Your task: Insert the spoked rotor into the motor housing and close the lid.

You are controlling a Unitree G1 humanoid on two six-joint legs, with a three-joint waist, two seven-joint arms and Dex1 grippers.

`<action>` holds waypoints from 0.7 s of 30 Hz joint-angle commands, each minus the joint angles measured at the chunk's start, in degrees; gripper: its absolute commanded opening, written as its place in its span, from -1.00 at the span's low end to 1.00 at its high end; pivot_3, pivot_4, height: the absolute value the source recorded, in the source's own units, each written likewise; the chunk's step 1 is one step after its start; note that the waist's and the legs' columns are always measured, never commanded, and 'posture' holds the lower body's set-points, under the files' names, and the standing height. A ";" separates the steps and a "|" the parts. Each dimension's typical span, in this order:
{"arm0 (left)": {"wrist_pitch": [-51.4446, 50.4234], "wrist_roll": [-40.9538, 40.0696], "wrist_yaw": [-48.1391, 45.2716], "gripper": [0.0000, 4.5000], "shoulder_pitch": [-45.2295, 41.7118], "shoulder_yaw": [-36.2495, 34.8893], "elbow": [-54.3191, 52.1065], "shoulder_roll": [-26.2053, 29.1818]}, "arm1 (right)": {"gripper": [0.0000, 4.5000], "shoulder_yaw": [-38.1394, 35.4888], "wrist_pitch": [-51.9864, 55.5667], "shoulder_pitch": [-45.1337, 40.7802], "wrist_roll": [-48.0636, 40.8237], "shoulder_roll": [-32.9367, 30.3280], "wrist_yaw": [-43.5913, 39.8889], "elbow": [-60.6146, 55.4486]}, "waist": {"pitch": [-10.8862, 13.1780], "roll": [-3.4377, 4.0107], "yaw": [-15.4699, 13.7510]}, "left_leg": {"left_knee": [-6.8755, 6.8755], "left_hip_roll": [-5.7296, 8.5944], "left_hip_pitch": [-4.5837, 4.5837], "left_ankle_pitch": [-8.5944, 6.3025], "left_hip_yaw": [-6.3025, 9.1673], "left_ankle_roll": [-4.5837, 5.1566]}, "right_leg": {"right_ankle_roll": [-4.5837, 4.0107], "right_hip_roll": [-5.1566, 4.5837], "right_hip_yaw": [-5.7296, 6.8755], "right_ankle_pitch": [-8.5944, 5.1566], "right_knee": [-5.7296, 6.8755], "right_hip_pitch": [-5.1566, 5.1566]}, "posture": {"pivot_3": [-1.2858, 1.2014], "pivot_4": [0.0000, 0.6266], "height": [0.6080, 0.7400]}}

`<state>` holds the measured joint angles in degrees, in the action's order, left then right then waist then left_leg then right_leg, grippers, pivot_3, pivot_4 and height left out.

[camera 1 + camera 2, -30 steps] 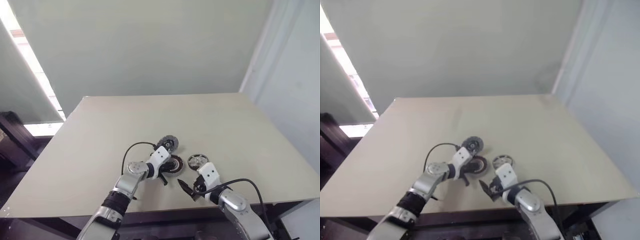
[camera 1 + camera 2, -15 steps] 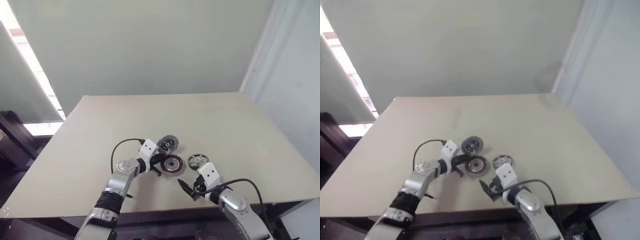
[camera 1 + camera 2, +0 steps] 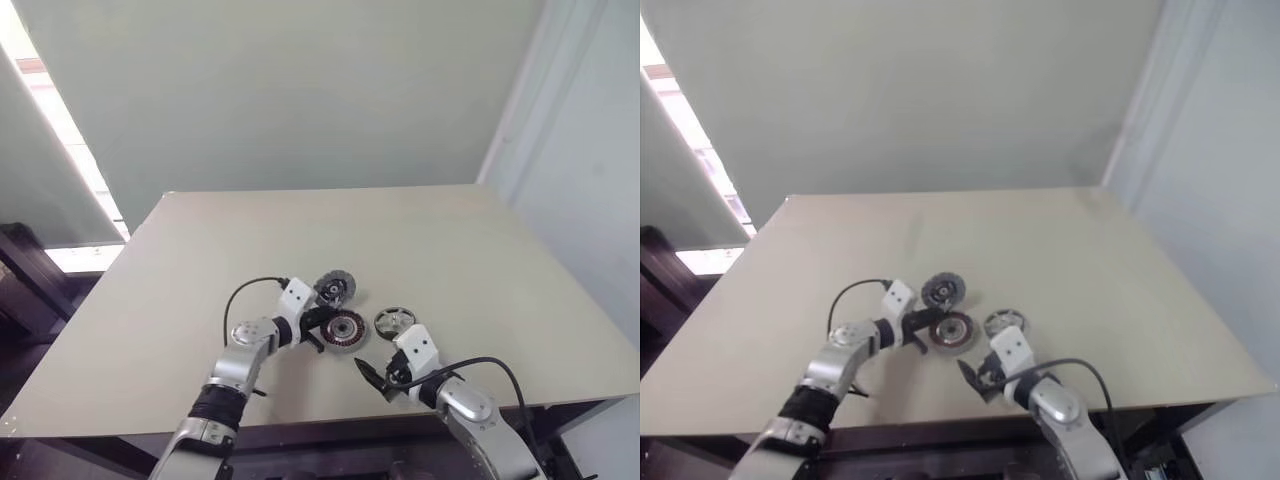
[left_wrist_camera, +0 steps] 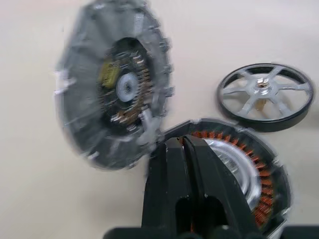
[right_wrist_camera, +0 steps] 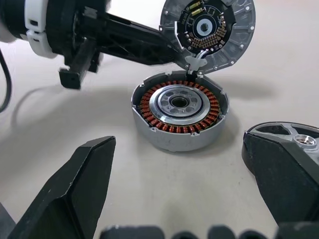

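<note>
The robot's right gripper should next grab the rotor by its dark rim [image 3: 395,335], so that it can insert the spoked rotor into the motor housing [image 3: 345,328].
The motor housing [image 3: 345,328] lies flat on the table with its copper windings showing. Behind it the lid [image 3: 335,289] stands tilted up on edge, its lower rim at the housing's wall, its inner face [image 5: 207,27] turned toward me. The spoked rotor [image 3: 394,320] lies flat just right of the housing. My left gripper [image 3: 321,319] is shut, with nothing between its fingers [image 4: 184,149]. Its tips rest against the lid's lower rim, beside the housing. My right gripper [image 3: 372,375] hangs open, nearer me than the housing and rotor, touching neither.
All three parts sit close together near the front middle of the beige table [image 3: 200,270]. A black cable [image 3: 245,290] loops off the left wrist. The table's front edge runs just under both arms.
The left gripper drew back to the left, off the housing, which now shows fully. The right arm kept still.
</note>
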<state>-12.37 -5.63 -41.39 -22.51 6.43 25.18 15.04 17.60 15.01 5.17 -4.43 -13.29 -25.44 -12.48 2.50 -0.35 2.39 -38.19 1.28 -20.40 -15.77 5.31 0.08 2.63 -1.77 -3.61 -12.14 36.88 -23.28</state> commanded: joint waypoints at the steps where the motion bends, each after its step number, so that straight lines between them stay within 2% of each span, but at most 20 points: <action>1: -0.33 -1.53 -1.22 -0.98 0.83 -1.45 -1.52 1.33 | 1.00 -0.26 -1.04 -1.26 0.07 -0.40 -0.79 -1.38 | 0.00 0.00 -0.02 | 0.00 0.00 0.00 0.00 0.00 0.00 | 0.00 0.00 0.00 0.00 0.00 0.00 | 0.03 -1.00 1.00; 5: -1.27 -1.89 -2.01 -0.59 2.45 -1.66 -3.02 2.13 | 1.00 -0.11 -1.16 -1.56 0.17 -0.73 -1.27 -1.12 | 0.00 0.00 -0.12 | -0.01 0.03 -0.02 0.00 0.02 0.00 | 0.00 -0.02 0.00 0.00 -0.01 0.02 | 0.03 -1.00 1.00; 11: -2.03 -3.15 -2.49 0.40 5.00 -3.03 -5.11 4.01 | 1.00 0.38 -1.35 -1.87 0.42 -1.16 -1.76 -0.70 | 0.00 0.00 -0.03 | -0.02 0.01 0.00 0.00 0.02 0.00 | 0.00 -0.02 0.00 0.00 0.01 0.01 | 0.03 -1.00 1.00; 15: -2.53 -4.57 -2.26 0.98 7.23 -4.68 -7.19 5.07 | 1.00 0.45 -1.44 -1.93 0.51 -1.55 -2.10 -0.62 | 0.00 0.00 0.00 | -0.01 -0.01 0.00 0.00 0.00 0.00 | 0.00 -0.02 0.00 0.00 0.00 -0.01 | 0.03 -1.00 1.00; 21: -3.57 -8.47 -4.62 0.98 10.66 -7.04 -10.33 6.07 | 1.00 0.15 -1.11 -1.83 0.27 -2.64 -3.00 -1.27 | 0.00 0.00 -0.08 | -0.02 0.00 0.00 0.00 0.00 0.00 | -0.02 -0.03 0.00 -0.01 0.00 0.01 | 0.03 -1.00 1.00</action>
<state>-15.63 -12.22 -45.06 -11.55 0.58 17.64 20.57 18.42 14.82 4.23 -4.28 -15.65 -28.03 -11.85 2.50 -0.35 2.31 -38.21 1.28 -20.40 -15.77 5.31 0.07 2.60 -1.82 -3.60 -12.15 36.88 -23.27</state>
